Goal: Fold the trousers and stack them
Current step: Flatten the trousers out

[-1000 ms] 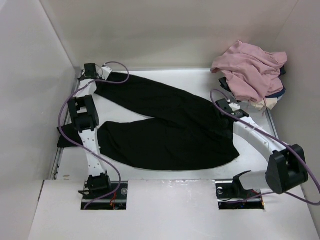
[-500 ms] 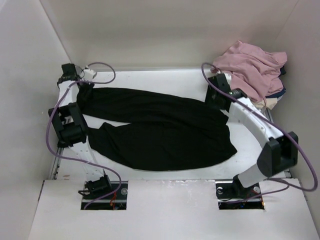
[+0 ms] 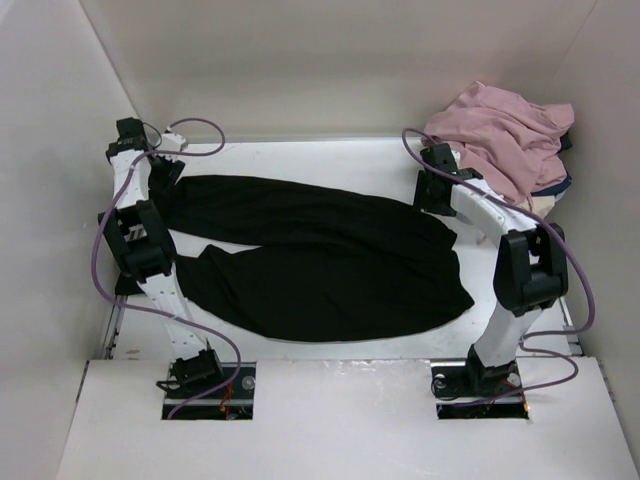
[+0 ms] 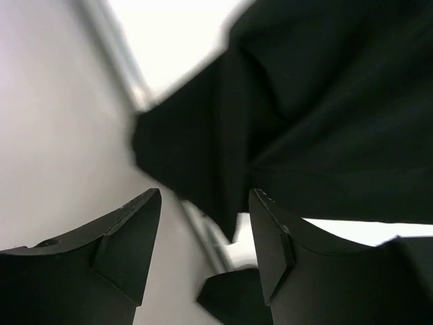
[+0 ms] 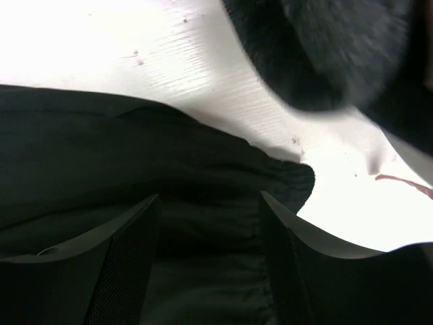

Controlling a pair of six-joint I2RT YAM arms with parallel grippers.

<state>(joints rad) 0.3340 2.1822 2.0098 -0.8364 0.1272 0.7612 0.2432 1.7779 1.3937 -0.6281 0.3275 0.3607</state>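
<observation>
I should next pinch the far leg's hem, opposite the trousers' waist, with my left gripper. Then the trousers (image 3: 330,260) can be stretched straight for folding.
The black trousers (image 3: 330,260) lie flat across the white table (image 3: 330,155), legs pointing left and waist to the right. My left gripper (image 3: 160,172) hangs over the far leg's end by the left wall. In the left wrist view that gripper (image 4: 204,196) is open with nothing between its fingers, and the leg hem (image 4: 196,156) lies just below. My right gripper (image 3: 432,200) hovers over the far corner of the waist. In the right wrist view it (image 5: 208,198) is open above the gathered waistband (image 5: 270,176), not gripping it.
A dusty-pink garment (image 3: 500,140) is heaped in the back right corner on navy and cream cloth (image 3: 548,195). White walls close in the table on the left, back and right. A metal rail (image 4: 128,74) runs along the left edge.
My left gripper has opened and let go of the far leg after pulling it left. The right arm has swung back to the far waist corner.
</observation>
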